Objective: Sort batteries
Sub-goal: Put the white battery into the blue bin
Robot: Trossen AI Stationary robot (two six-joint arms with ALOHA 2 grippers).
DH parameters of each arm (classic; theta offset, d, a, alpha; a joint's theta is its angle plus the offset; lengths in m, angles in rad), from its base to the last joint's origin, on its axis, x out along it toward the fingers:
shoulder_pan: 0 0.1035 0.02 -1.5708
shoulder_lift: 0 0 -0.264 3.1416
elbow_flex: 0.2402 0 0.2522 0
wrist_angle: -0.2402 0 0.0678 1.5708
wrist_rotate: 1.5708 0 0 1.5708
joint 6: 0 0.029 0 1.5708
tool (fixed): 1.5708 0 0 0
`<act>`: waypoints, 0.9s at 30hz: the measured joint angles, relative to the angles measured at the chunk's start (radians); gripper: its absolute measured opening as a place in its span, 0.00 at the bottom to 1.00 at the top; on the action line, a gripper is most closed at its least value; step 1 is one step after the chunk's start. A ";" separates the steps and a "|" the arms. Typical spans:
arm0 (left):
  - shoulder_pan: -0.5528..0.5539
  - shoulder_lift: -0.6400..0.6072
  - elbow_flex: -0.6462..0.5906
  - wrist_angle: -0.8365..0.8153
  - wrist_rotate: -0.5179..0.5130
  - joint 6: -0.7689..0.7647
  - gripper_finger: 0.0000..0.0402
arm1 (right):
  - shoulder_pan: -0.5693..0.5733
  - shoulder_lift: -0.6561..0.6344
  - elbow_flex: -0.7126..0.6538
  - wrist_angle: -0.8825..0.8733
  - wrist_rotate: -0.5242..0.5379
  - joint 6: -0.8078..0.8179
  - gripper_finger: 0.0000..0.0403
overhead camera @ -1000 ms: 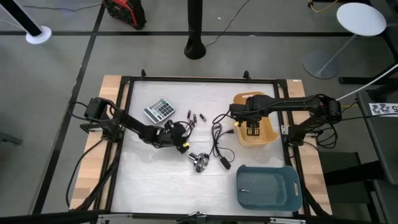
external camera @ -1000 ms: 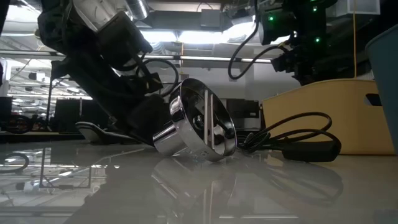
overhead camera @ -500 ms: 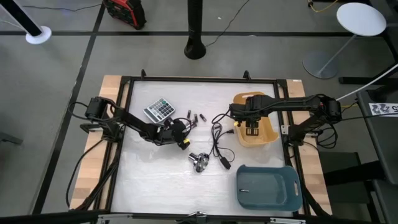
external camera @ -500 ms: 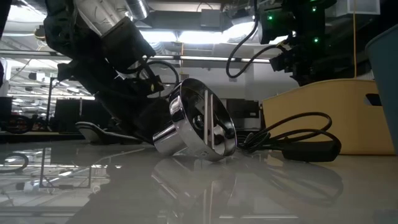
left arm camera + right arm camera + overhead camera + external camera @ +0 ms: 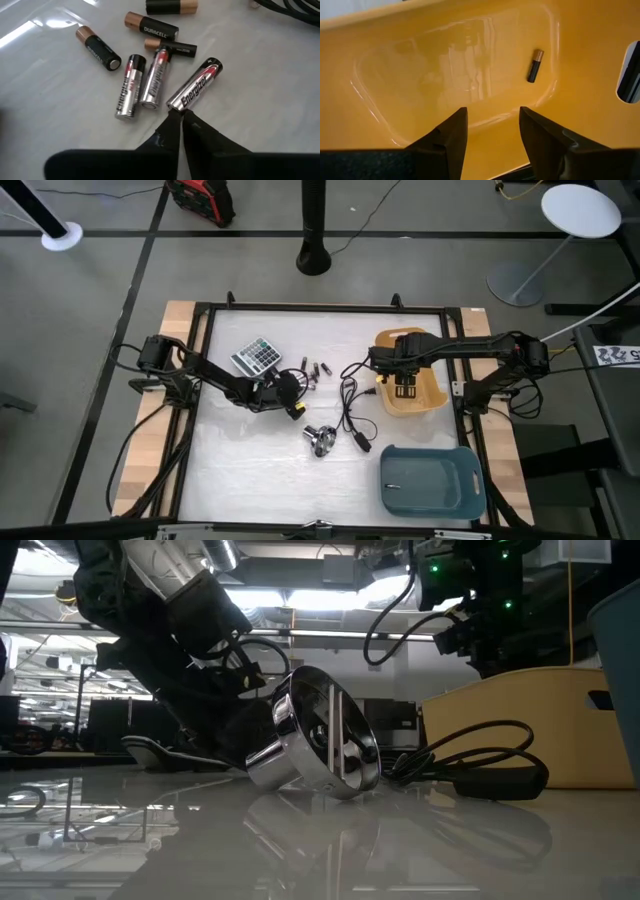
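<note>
The left gripper is shut short of the silver battery's body (image 5: 195, 86), so it should open again to grab the battery's middle.
Several batteries (image 5: 150, 75), silver ones and black-and-copper ones, lie loose on the white table (image 5: 250, 450) right of the calculator (image 5: 256, 357); they show in the high view as batteries (image 5: 316, 370). My left gripper (image 5: 179, 117) is shut, low over the table, its tips at the near end of one silver battery (image 5: 195, 85). My right gripper (image 5: 492, 122) hangs open over the yellow bin (image 5: 420, 402). A single black-and-copper battery (image 5: 535, 65) lies on the yellow bin's floor (image 5: 445, 65). My left gripper's shut fingertips (image 5: 172, 122) stand right at the flat end (image 5: 175, 105) of the silver battery, coming low and slanting from the table's left. Nothing is between the fingers. I cannot tell whether the tips touch the battery, which lies flat on the table.
A shiny metal knob (image 5: 321, 440) lies tilted near the table's middle, with a black coiled cable (image 5: 352, 408) beside it. A blue-grey bin (image 5: 430, 480) stands at the near right. Free table lies along the near left.
My left gripper has gone a little toward the table's far edge, closer to the loose batteries. My right gripper has kept still over the yellow bin.
</note>
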 joint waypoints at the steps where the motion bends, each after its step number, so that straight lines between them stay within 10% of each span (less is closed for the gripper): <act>1: 0.000 0.000 0.000 0.000 0.005 0.000 0.01 | 0.000 0.000 0.000 0.000 0.000 0.000 0.44; 18: -0.005 -0.008 0.000 -0.004 0.075 0.069 0.02 | 0.000 0.000 0.000 0.000 0.000 0.000 0.44; 27: -0.015 -0.061 0.007 -0.009 0.127 0.215 0.23 | 0.000 0.001 0.000 0.000 -0.002 0.000 0.44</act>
